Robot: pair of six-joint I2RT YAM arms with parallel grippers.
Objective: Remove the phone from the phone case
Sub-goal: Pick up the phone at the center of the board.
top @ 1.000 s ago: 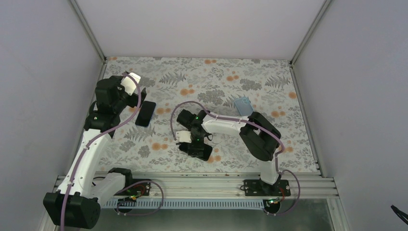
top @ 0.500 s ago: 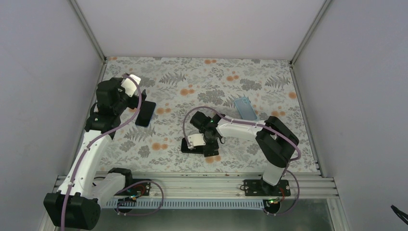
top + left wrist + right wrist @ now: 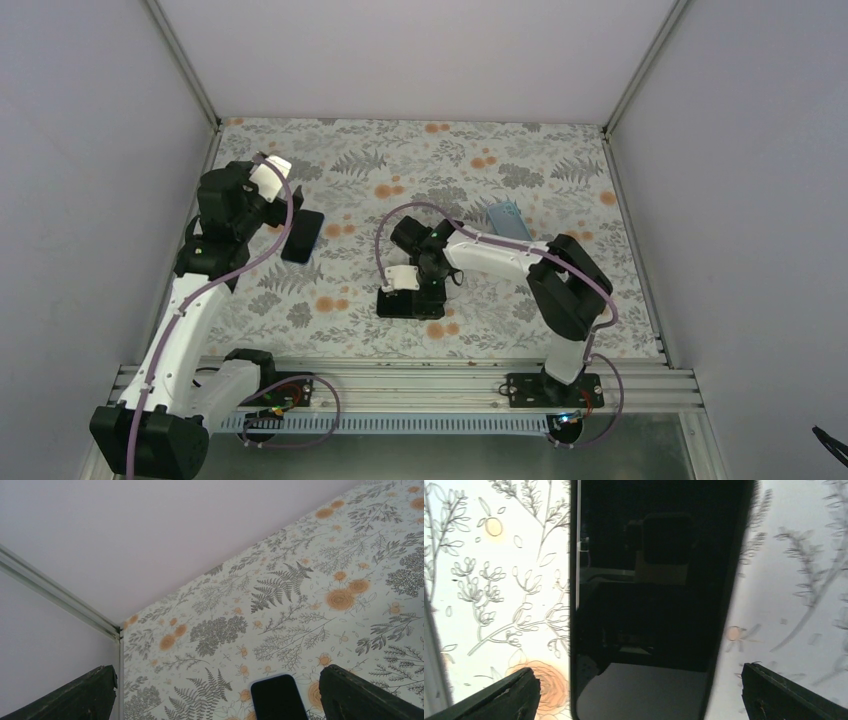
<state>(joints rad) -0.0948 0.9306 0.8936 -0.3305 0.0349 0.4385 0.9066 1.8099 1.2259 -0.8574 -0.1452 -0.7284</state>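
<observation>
My right gripper's fingers are still above the phone, so it is too early to close on the phone. My right gripper lowers first, then closes.
A black phone [image 3: 403, 304] with a glossy screen lies flat on the floral table, front centre. My right gripper [image 3: 418, 291] hovers just over it, open, with a finger on each side of the phone [image 3: 654, 580] and neither finger touching it. A second black slab with a pale rim [image 3: 303, 236] lies at the left. My left gripper [image 3: 283, 212] is open above and beside it. In the left wrist view only the slab's end [image 3: 278, 698] shows, near the right finger. A translucent blue case [image 3: 507, 220] lies at the back right, apart from both grippers.
The floral mat [image 3: 560, 300] covers the table. White walls close in the left, back and right sides. A metal rail [image 3: 400, 375] runs along the front edge by the arm bases. A purple cable loops above the right wrist.
My right wrist swung and shifted a little to the right and back. The black phone under it has turned and now lies squarer to the front rail. The left arm barely moved.
</observation>
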